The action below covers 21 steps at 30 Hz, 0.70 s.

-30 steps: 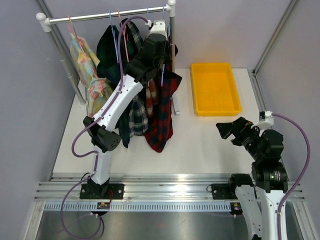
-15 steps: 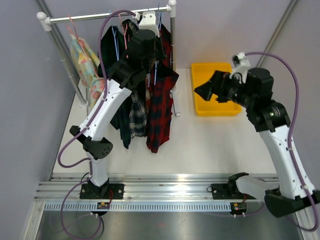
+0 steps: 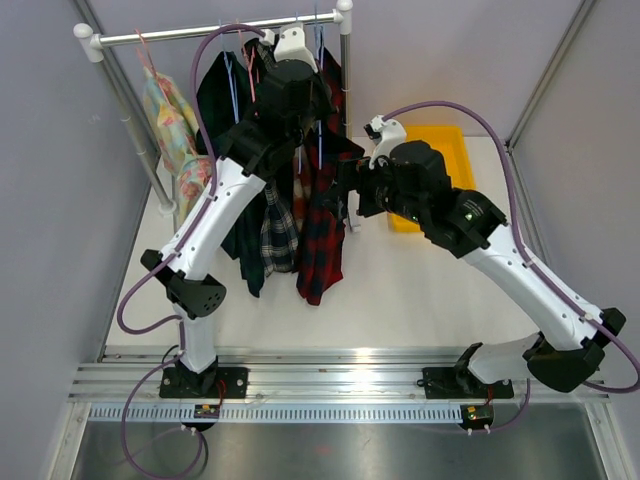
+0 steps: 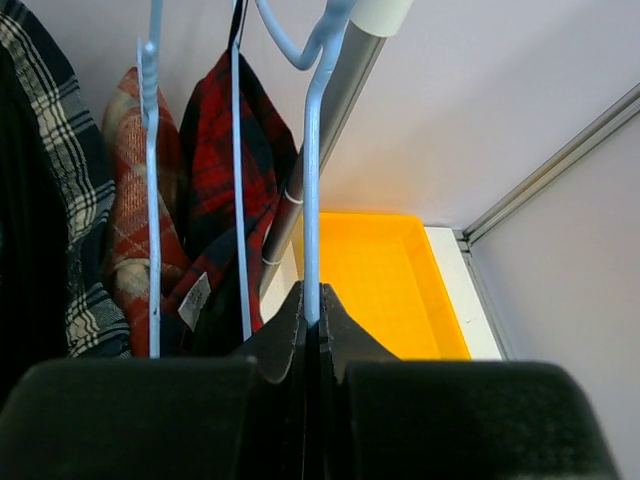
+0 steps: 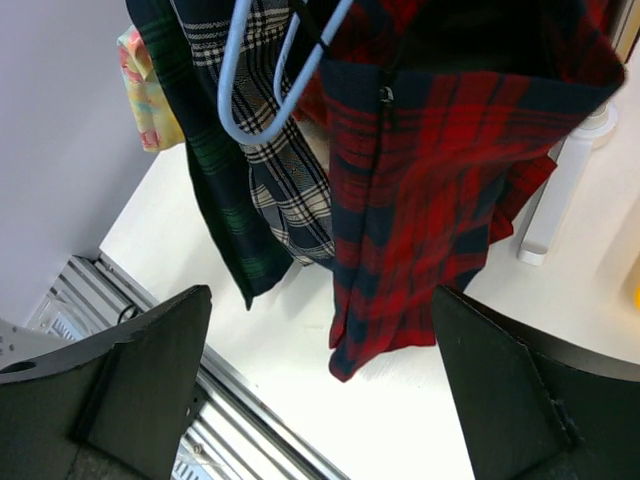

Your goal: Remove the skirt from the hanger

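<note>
The skirt needs to come off the blue hanger, so my right gripper should reach for and grip the skirt's waist edge by the zipper (image 5: pixel 386 84) and leave the hanger free.
A red and navy plaid skirt (image 3: pixel 322 225) hangs from a light blue hanger (image 4: pixel 311 190) on the rail (image 3: pixel 215 30). It fills the upper right of the right wrist view (image 5: pixel 440 170). My left gripper (image 4: pixel 311 318) is shut on the hanger's blue wire just below its hook, high by the rail's right post (image 3: pixel 345 110). My right gripper (image 3: pixel 345 195) is open and empty, close to the skirt's right edge at waist height. In the right wrist view its fingers (image 5: pixel 150 370) stand wide apart, with the skirt beyond them.
Other garments hang left of the skirt: a dark green plaid one (image 3: pixel 250 235), a navy and white check one (image 3: pixel 277 235) and a floral one (image 3: pixel 175 140). A yellow tray (image 3: pixel 445 155) lies behind my right arm. The post's white foot (image 5: pixel 545 235) stands by the skirt.
My right arm has swung left from in front and to the right of the yellow tray to the skirt's right edge. My left gripper has stayed at the rail, holding the hanger.
</note>
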### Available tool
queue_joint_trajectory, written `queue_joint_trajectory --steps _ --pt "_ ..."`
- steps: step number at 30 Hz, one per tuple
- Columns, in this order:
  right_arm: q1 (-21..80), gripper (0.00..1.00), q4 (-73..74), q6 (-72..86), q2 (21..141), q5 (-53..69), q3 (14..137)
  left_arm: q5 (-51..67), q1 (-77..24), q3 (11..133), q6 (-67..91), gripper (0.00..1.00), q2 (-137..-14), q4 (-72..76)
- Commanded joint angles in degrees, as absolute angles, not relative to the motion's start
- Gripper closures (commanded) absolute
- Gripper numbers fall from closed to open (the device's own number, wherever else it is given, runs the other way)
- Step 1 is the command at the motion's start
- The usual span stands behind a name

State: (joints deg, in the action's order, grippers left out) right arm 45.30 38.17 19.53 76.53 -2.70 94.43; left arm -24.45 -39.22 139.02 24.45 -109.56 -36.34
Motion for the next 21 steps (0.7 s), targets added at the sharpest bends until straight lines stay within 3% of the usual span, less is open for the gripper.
queue_joint_trajectory --steps 1,7,10,11,12,14,15,16,21 --pt "47.02 0.01 31.83 20.13 78.48 -7.64 93.26 -22.85 -39.64 138.96 27.94 1.00 -105.12 -28.38" --pt "47.55 0.05 24.63 18.73 81.29 -11.77 90.71 -18.64 -39.64 135.27 29.18 1.00 -100.55 -28.74" --pt "47.46 0.16 21.37 18.20 82.61 -14.23 89.13 -16.79 -39.64 133.69 30.75 1.00 -98.01 -29.09" --pt "47.46 0.22 20.66 18.11 82.88 -14.67 88.77 -15.66 -39.64 133.33 31.20 1.00 -97.48 -29.09" --pt "47.55 0.46 19.52 18.02 83.23 -15.90 88.51 -15.21 -39.64 132.90 31.64 1.00 -96.86 -29.09" --pt "47.72 0.61 18.29 17.75 83.58 -16.52 87.10 -14.51 -39.64 131.58 32.78 1.00 -95.10 -29.00" --pt "47.72 0.75 17.76 17.75 83.50 -15.91 86.66 -14.41 -39.64 130.96 33.13 1.00 -94.66 -29.00" --pt "47.81 1.00 16.71 17.75 83.24 -16.08 85.79 -14.33 -39.64 130.26 33.92 1.00 -94.05 -28.66" --pt "50.53 1.00 13.62 17.58 79.72 -17.48 82.44 -13.62 -39.64 125.60 35.33 1.00 -91.58 -26.28"
